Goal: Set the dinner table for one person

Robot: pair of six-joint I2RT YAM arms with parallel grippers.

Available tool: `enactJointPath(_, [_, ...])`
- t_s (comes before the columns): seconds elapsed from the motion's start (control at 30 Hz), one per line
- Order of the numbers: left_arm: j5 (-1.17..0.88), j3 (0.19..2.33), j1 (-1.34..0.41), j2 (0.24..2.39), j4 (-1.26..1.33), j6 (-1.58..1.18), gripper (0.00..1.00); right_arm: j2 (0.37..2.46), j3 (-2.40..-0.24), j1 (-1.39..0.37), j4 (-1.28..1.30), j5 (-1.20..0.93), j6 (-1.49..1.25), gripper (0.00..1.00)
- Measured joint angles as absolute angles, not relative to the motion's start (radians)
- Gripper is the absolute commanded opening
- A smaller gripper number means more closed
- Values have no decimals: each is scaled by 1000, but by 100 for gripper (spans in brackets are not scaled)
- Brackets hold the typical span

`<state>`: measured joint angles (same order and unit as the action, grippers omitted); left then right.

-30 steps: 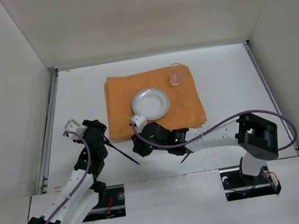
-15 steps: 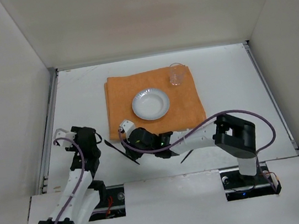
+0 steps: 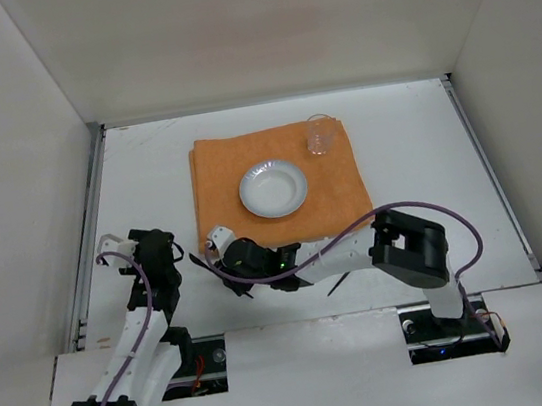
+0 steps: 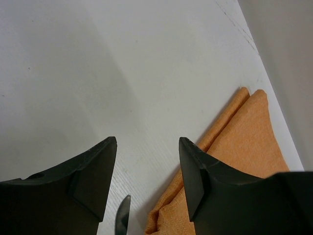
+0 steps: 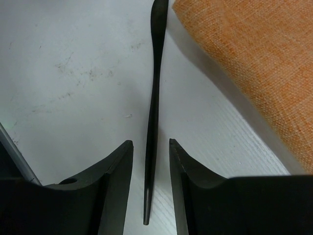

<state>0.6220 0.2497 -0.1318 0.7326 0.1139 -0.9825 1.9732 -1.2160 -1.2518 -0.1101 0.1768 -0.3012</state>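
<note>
My right gripper would leave the black knife lying if I lifted it now. White table shows between the handle (image 3: 235, 286) (image 5: 151, 151) and both parted fingers.
The white dinner table (image 3: 414, 142) carries an orange placemat (image 3: 340, 193) with a white plate (image 3: 273, 188) and a clear glass (image 3: 319, 135) on it. A black knife (image 3: 199, 262) lies flat on the table just off the mat's near left corner. My right gripper (image 3: 221, 266) is low over it and open. In the right wrist view the knife's handle (image 5: 155, 98) lies between the fingers of my right gripper (image 5: 150, 143), with a gap on each side. My left gripper (image 3: 165, 253) is open and empty to the left. In the left wrist view my left gripper (image 4: 146, 142) sees the knife tip (image 4: 123, 215).
A second thin dark utensil (image 3: 336, 283) lies on the table under the right arm, near the front edge. The mat's folded corner (image 4: 234, 147) shows in the left wrist view. Metal rails (image 3: 89, 239) run along the table's sides, and white walls enclose it.
My left gripper let go of the knife and drew back to the left. My right gripper slid left along the mat's near edge and now straddles the knife.
</note>
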Motion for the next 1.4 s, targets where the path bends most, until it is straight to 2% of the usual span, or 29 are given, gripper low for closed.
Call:
enactJointPath(0.23, [614, 238, -129, 710, 117, -982, 52, 2009, -1225, -1264, -83, 180, -299, 39])
enactJointPath(0.47, [610, 238, -129, 709, 123, -982, 52, 2013, -1231, -1265, -65, 203, -286, 17])
enactJointPath(0.73, [607, 237, -129, 698, 125, -982, 52, 2017, -1237, -1282, -56, 260, -276, 4])
enactJointPath(0.97, [607, 237, -128, 682, 124, -982, 52, 1993, -1208, -1291, -57, 280, -284, 3])
enactJointPath(1.4, [606, 237, -83, 619, 112, -978, 52, 1633, -1031, -1298, -50, 279, -345, 3])
